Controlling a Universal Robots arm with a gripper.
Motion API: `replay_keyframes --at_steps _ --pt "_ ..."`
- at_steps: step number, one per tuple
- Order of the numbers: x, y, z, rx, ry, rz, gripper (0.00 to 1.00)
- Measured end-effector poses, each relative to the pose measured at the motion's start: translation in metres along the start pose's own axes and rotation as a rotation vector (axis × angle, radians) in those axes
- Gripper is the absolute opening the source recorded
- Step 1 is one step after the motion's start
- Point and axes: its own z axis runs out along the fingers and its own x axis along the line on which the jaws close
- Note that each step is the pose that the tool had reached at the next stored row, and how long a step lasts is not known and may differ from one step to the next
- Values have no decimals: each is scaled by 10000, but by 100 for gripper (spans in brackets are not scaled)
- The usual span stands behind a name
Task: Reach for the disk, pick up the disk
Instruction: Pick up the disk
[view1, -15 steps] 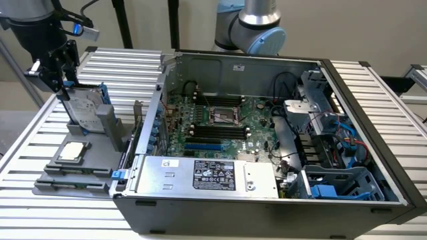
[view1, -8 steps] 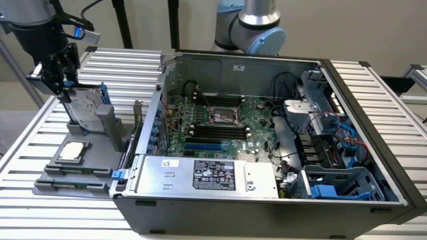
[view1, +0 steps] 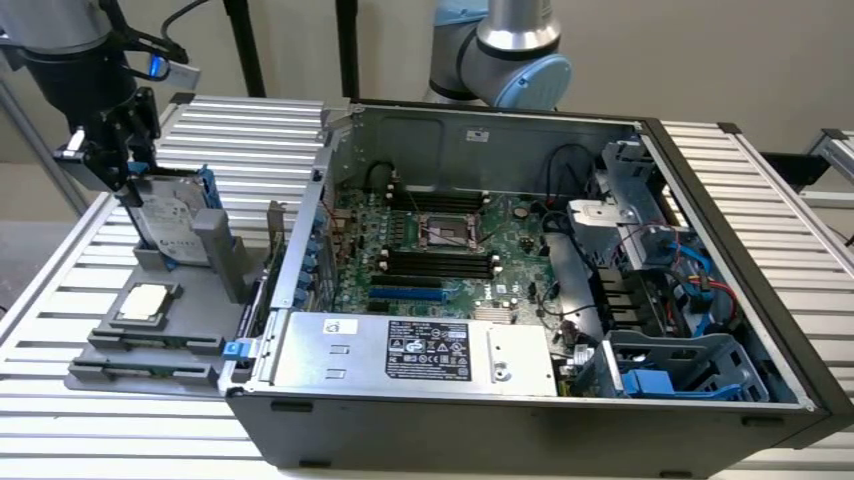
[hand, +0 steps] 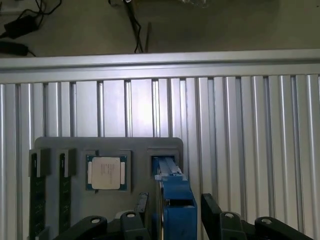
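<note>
The bottom of the disk sits in the grey tray's slot, so the gripper will next grip its free upper edge (view1: 174, 173) to pick up the disk.
The disk (view1: 171, 222) stands upright on its edge in a slot of the grey holder tray (view1: 200, 345), at the exterior view's left. Its silver face with the white label shows, with the blue carrier along its edges. My gripper (view1: 118, 170) hangs at the disk's upper corner. In the wrist view, the blue carrier edge of the disk (hand: 176, 200) runs between my two black fingers (hand: 142, 205), with a narrow gap on each side. The gripper (hand: 175, 214) is open and straddles the disk's top edge.
A square silver processor chip (view1: 144, 303) (hand: 106, 172) lies in the grey tray (hand: 110, 147) beside the disk, with dark memory sticks (hand: 35, 195) in slots further along. The open computer case (view1: 534, 250) stands close on the exterior view's right. Everything rests on a slatted aluminium table (hand: 225, 110).
</note>
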Motion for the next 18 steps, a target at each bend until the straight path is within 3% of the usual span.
replay_keyframes --at_steps 3,12,14,16,17,18 --pt "-2 3 3 63 -4 -23 54" --pt "-8 25 5 66 0 -141 54" --pt "-10 26 6 67 -1 -162 45" --pt "-11 26 6 67 0 -175 45" --pt "-11 26 6 66 0 -180 38" --pt "-11 25 6 66 0 -185 38"
